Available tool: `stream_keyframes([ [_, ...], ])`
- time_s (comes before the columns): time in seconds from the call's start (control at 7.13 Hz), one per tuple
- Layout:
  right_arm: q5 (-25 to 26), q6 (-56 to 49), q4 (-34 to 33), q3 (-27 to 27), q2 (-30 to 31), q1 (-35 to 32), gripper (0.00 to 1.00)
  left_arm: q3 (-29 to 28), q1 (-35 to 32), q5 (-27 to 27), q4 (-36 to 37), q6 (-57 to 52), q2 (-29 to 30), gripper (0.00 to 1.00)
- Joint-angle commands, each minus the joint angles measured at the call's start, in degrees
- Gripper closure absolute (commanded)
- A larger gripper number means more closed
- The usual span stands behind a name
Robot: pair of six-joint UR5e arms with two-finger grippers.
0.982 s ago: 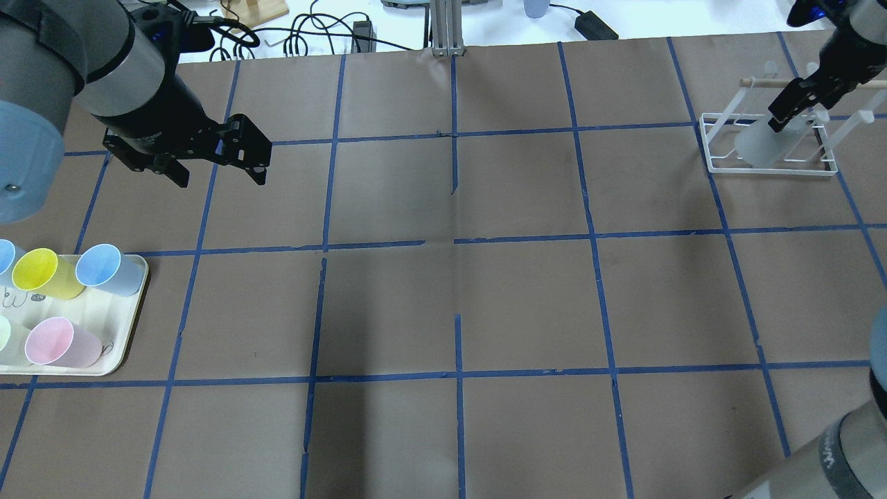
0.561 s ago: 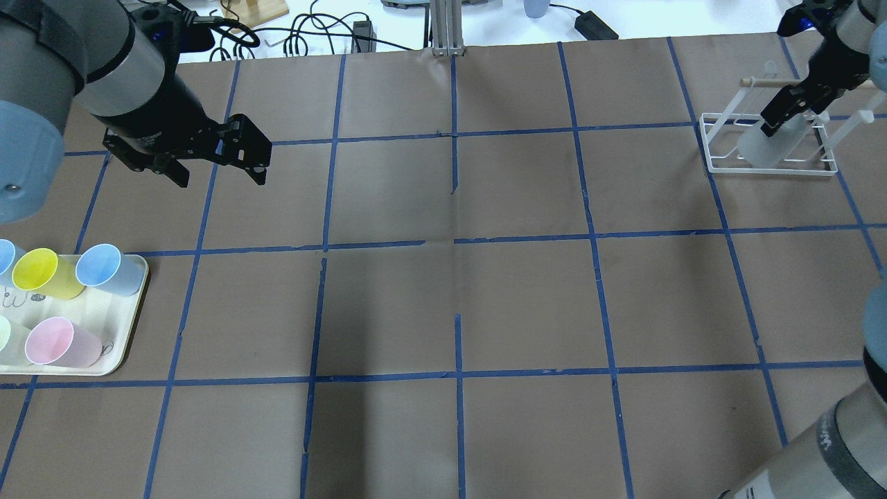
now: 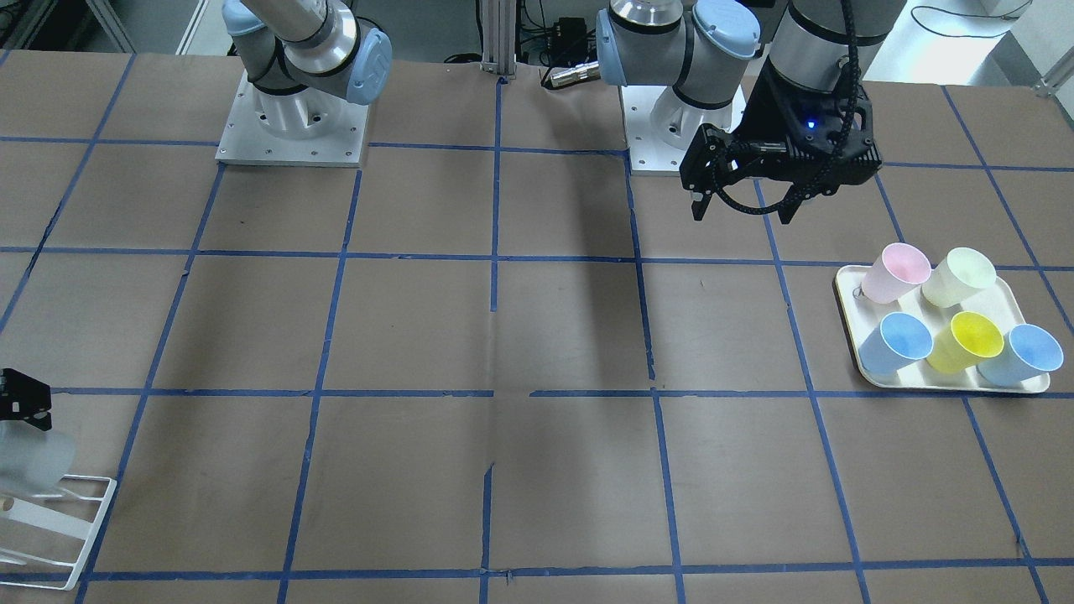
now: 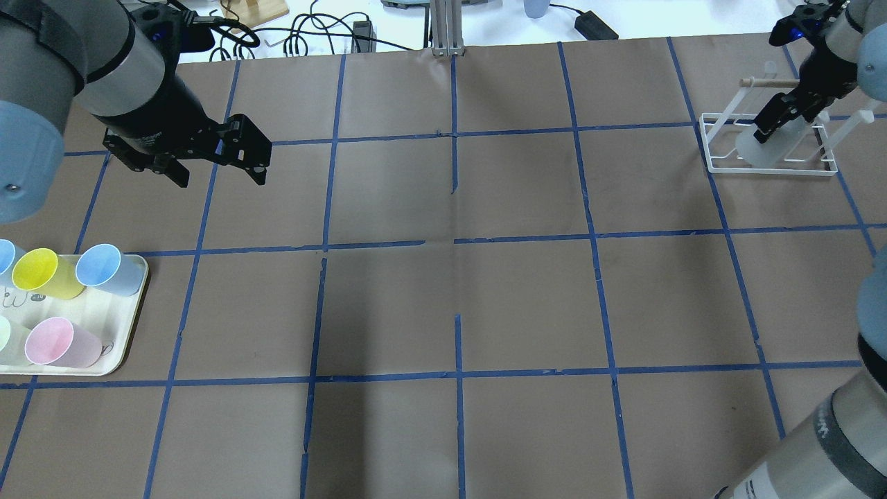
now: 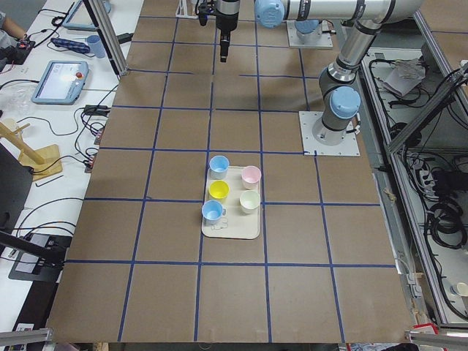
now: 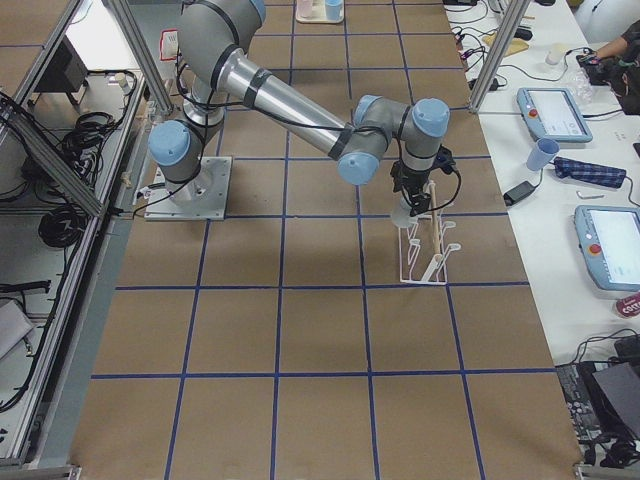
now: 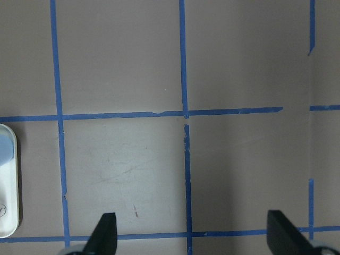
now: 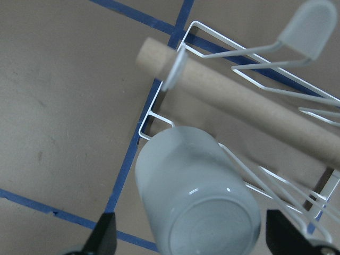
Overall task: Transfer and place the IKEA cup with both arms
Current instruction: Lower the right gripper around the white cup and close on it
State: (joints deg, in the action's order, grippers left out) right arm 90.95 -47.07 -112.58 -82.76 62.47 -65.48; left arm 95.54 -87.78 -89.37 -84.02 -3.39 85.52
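The pale grey-white IKEA cup's rim end (image 8: 178, 143) should stay free for my left gripper, so my right gripper should next grip the cup by its base (image 8: 207, 223).
The IKEA cup (image 8: 196, 196), pale grey-white, sits upside down and tilted on the white wire rack (image 4: 714, 149) at the table's far right. It also shows in the overhead view (image 4: 752, 149) and the front view (image 3: 25, 457). My right gripper (image 8: 195, 236) is open. Its fingers (image 8: 103, 236) stand on either side of the cup's base without touching it, and it shows in the overhead view (image 4: 764, 130) too. My left gripper (image 4: 222, 170) is open and empty, hovering above the table at the far left (image 3: 742, 210).
A cream tray (image 4: 121, 346) at the near left holds several pastel cups: pink (image 3: 896, 270), pale yellow-green (image 3: 956, 277), yellow (image 3: 973, 340) and two light blue. The rack has a wooden rod (image 8: 239, 101) and upright wire pegs. Blue tape lines grid the brown table.
My right wrist has dropped a little above the rack, and its fingertips have come down at the cup. The cup stays on the rack. My left arm has not moved.
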Motion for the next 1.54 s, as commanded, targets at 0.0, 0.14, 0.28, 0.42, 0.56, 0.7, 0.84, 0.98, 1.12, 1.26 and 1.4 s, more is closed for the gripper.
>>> stream_keyframes([
  [0.0, -0.2, 0.0, 0.0, -0.5, -0.3, 0.0, 0.0, 0.0, 0.1, 0.0, 0.0, 0.0, 0.0, 0.0],
  [0.14, 0.2, 0.1, 0.1, 0.0, -0.7, 0.0, 0.03, 0.0, 0.0, 0.0, 0.0, 0.0, 0.0, 0.0],
  [0.28, 0.1, 0.0, 0.1, 0.0, -0.8, 0.0, 0.12, 0.0, 0.1, 0.0, 0.0, 0.0, 0.0, 0.0],
  [0.42, 0.3, 0.0, 0.1, 0.1, -0.9, 0.0, 0.22, 0.0, 0.1, 0.0, 0.0, 0.1, 0.0, 0.0],
  [0.56, 0.5, -0.1, 0.1, 0.1, -0.8, 0.0, 0.29, 0.0, 0.1, 0.0, 0.0, 0.1, 0.0, 0.0],
  [0.7, 0.4, 0.0, 0.1, 0.3, -0.8, 0.0, 0.3, 0.0, 0.1, 0.0, 0.0, 0.1, 0.0, 0.0],
  [0.84, 0.4, -0.1, 0.1, 0.8, -0.8, 0.0, 0.3, 0.0, 0.1, 0.0, 0.0, 0.1, 0.0, 0.0],
  [0.98, 0.5, 0.0, 0.2, 0.9, -0.8, 0.0, 0.38, 0.0, 0.1, 0.0, 0.0, 0.1, 0.0, 0.0],
  [1.12, 0.7, 0.0, 0.3, 0.9, -0.6, 0.0, 0.63, 0.0, 0.1, 0.0, 0.0, 0.1, 0.0, 0.0],
  [1.26, 0.7, 0.0, 0.5, 1.0, -0.2, 0.0, 0.71, 0.0, 0.1, 0.0, 0.0, 0.1, 0.0, 0.0],
  [1.4, 1.8, 0.0, 0.9, 1.0, 0.4, -0.1, 0.74, 0.0, 0.1, 0.1, 0.0, 0.1, 0.0, 0.0],
])
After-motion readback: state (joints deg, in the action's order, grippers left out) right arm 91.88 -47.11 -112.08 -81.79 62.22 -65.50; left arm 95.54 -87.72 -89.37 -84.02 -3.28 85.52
